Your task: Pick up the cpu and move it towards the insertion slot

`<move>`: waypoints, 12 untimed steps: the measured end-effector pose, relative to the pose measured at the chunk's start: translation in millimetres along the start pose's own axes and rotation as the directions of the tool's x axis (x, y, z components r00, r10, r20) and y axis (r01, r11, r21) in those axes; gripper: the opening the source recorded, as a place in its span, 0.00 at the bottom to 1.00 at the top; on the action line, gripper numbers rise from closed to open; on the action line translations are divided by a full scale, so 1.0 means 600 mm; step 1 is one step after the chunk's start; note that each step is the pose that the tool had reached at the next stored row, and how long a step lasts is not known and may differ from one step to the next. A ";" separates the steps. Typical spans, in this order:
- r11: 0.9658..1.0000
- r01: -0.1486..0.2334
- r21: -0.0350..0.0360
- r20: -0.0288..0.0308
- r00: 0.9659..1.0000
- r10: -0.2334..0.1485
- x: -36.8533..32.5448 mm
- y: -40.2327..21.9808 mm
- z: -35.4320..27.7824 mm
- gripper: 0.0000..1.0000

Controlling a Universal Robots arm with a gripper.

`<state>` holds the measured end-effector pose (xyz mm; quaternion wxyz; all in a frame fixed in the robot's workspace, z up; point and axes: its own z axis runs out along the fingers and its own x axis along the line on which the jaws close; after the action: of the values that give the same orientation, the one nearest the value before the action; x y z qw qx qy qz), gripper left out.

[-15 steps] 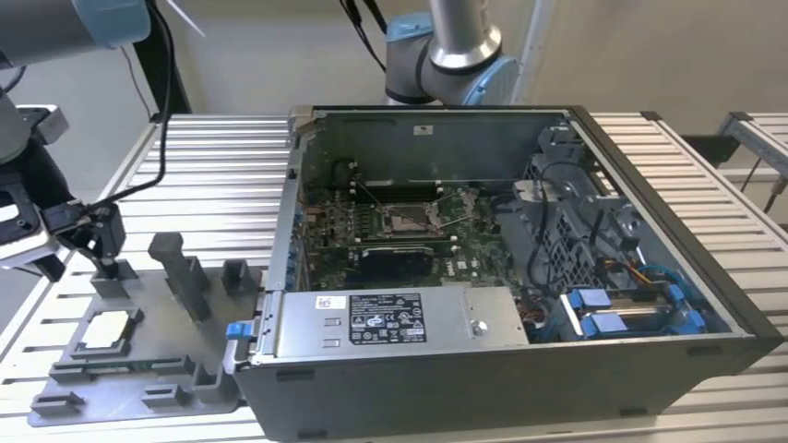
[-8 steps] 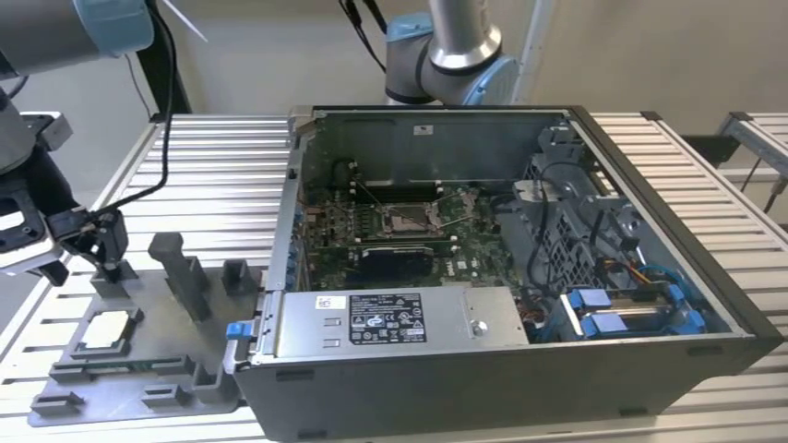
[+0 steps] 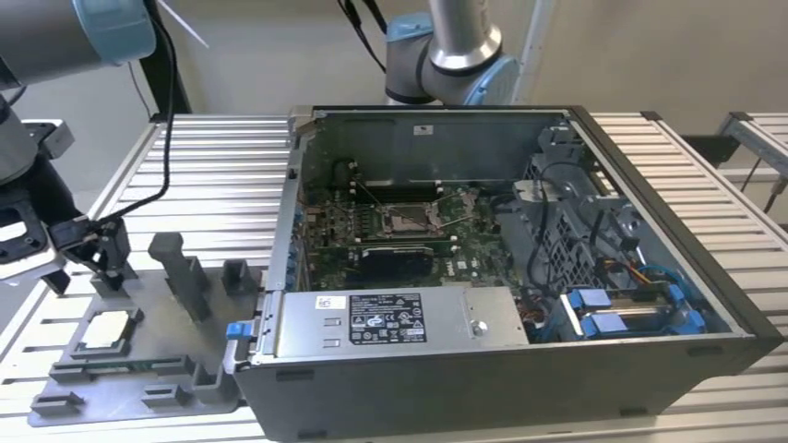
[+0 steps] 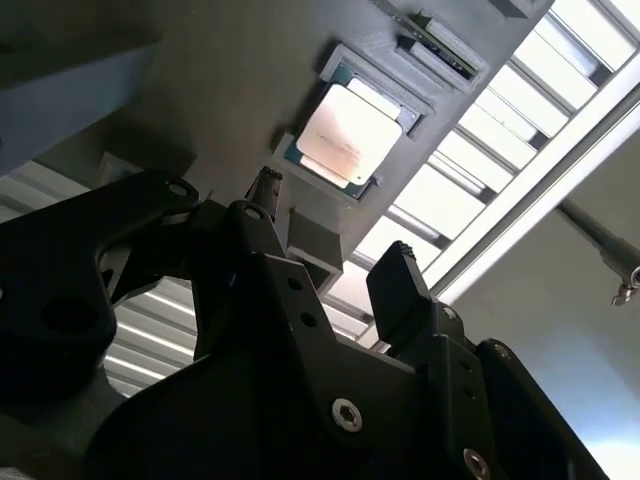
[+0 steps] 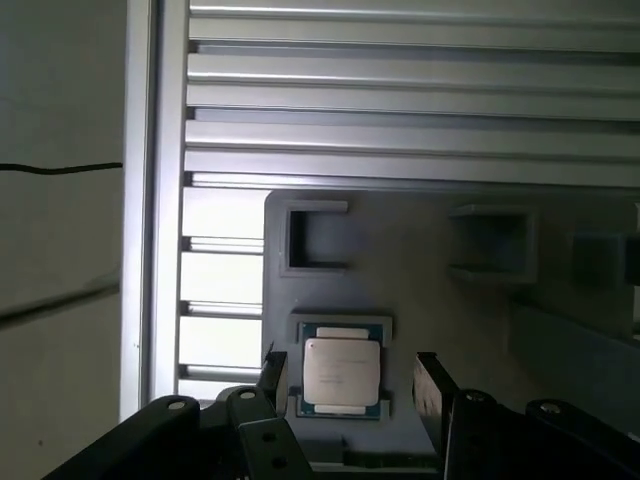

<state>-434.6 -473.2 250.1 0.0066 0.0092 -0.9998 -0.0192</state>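
Note:
My gripper grabs the cpu by its exposed side edges next, since the tray's raised brackets hug the cpu at its ends.
The cpu, a small silvery square chip, lies flat in a recess of the grey plastic tray at the exterior view's left. My gripper hangs open above the tray, a little beyond the chip and apart from it. In the first wrist view the cpu shows between my two black fingers, farther off than their tips. The second wrist view has the cpu beyond my gripper. The insertion slot, a square metal-framed socket, sits in the green motherboard inside the open computer case.
The open computer case stands to the exterior view's right of the tray, its wall beside the tray's edge. Upright grey blocks rise from the tray near my gripper. A second arm's base stands behind the case. The slatted metal table lies underneath.

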 end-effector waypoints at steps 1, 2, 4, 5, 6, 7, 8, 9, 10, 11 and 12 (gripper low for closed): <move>1.000 0.000 0.000 0.000 1.000 0.000 0.000 -0.002 0.001 1.00; 1.000 0.000 0.000 0.000 1.000 0.000 0.000 -0.004 0.002 1.00; 1.000 0.000 0.000 0.000 1.000 0.000 0.000 -0.009 0.005 1.00; 1.000 0.000 0.000 0.000 1.000 0.000 0.000 -0.011 0.007 1.00; 1.000 0.000 0.000 0.000 1.000 0.000 0.000 -0.013 0.008 1.00; 1.000 0.000 0.000 0.000 1.000 0.000 0.000 -0.015 0.010 1.00; 1.000 0.000 0.000 0.000 1.000 0.000 0.000 -0.017 0.012 1.00; 1.000 0.000 0.000 0.000 1.000 0.000 0.000 -0.019 0.014 1.00; 1.000 0.000 0.000 0.000 1.000 0.000 0.000 -0.020 0.016 1.00; 1.000 0.000 0.000 0.000 1.000 0.000 0.000 -0.022 0.018 1.00; 1.000 0.000 0.000 0.000 1.000 0.000 0.000 -0.024 0.019 1.00</move>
<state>-434.4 -486.9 237.9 0.0066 0.0092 -0.9998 -0.0192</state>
